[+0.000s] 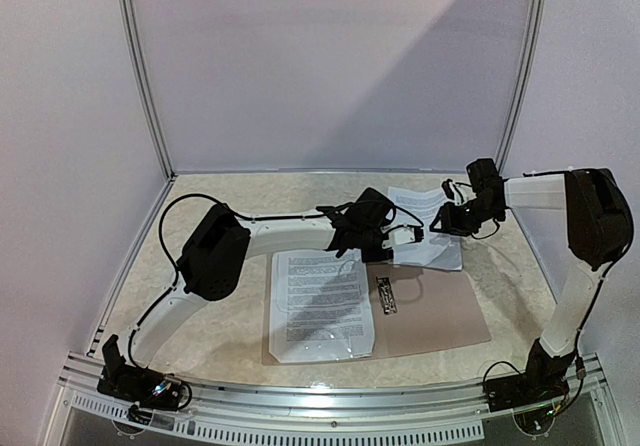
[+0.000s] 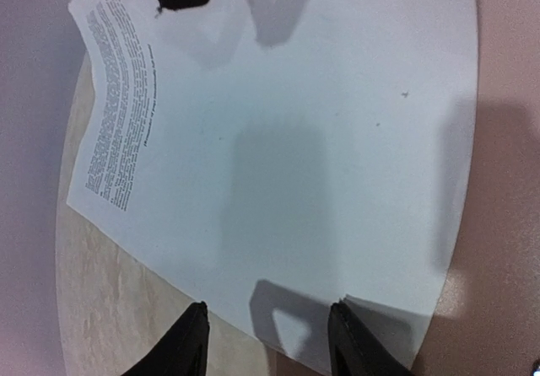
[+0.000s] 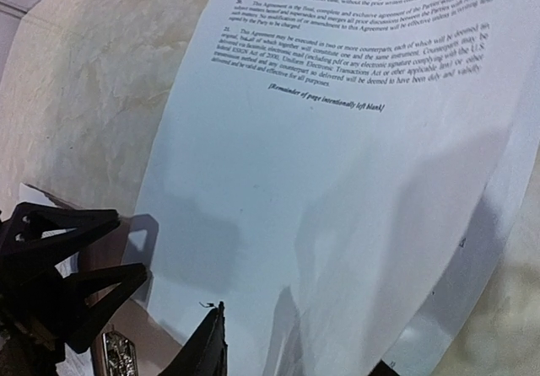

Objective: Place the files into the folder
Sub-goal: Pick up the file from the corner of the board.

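My right gripper pinches the white sheet by its raised side edge next, so the bottom edge stays free to enter the folder.
The tan folder lies open on the table, a printed sheet on its left half and a metal clip at the fold. Another of the files, a white sheet with text at one end, lies across the folder's back right corner, slightly curled. My left gripper hovers over that sheet's near edge, its jaws apart and nothing pinched. My right gripper is at the sheet's far side. Its jaws are part open and closing, the raised paper edge runs between them, and the far finger is mostly hidden.
The marbled tabletop is bounded by pale walls behind and on both sides, with a metal rail along the near edge. In the right wrist view, the left gripper's black fingers sit close beside the clip.
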`<state>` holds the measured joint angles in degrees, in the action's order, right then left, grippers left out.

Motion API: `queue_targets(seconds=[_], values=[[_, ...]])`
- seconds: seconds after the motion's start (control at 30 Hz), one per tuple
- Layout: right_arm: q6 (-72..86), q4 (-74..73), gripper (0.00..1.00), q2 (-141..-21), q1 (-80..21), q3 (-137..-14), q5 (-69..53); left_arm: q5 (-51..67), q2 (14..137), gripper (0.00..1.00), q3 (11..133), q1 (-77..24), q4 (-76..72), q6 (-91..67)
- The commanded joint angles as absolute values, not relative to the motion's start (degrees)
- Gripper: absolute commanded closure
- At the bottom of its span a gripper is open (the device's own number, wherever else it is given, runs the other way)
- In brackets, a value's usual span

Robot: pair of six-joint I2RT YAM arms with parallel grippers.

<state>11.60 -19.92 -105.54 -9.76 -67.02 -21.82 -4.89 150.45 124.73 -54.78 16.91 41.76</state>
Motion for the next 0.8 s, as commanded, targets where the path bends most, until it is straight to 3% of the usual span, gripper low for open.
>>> queue_targets(seconds=[0.0, 0.17, 0.53, 0.77], values=[[13.2, -22.5, 0.67, -111.0, -9.3, -71.2, -22.7, -3.7, 152.2, 0.5, 123.5, -55.7, 18.7, 42.3], [16.5, -23.0, 0.99, -113.1, -7.6, -72.3, -27.7, -3.9, 151.1, 0.5, 123.5, -55.7, 19.0, 42.3], [12.6, -29.9, 1.0, -109.4, -7.7, -82.2, -20.5, -0.7, 134.8, 0.33, 127.0, -55.6, 29.5, 43.2], [9.0, -34.0, 1.0, -104.6, -12.5, -89.4, -16.0, 2.6, 117.1, 0.26, 114.2, -53.5, 35.8, 40.6]])
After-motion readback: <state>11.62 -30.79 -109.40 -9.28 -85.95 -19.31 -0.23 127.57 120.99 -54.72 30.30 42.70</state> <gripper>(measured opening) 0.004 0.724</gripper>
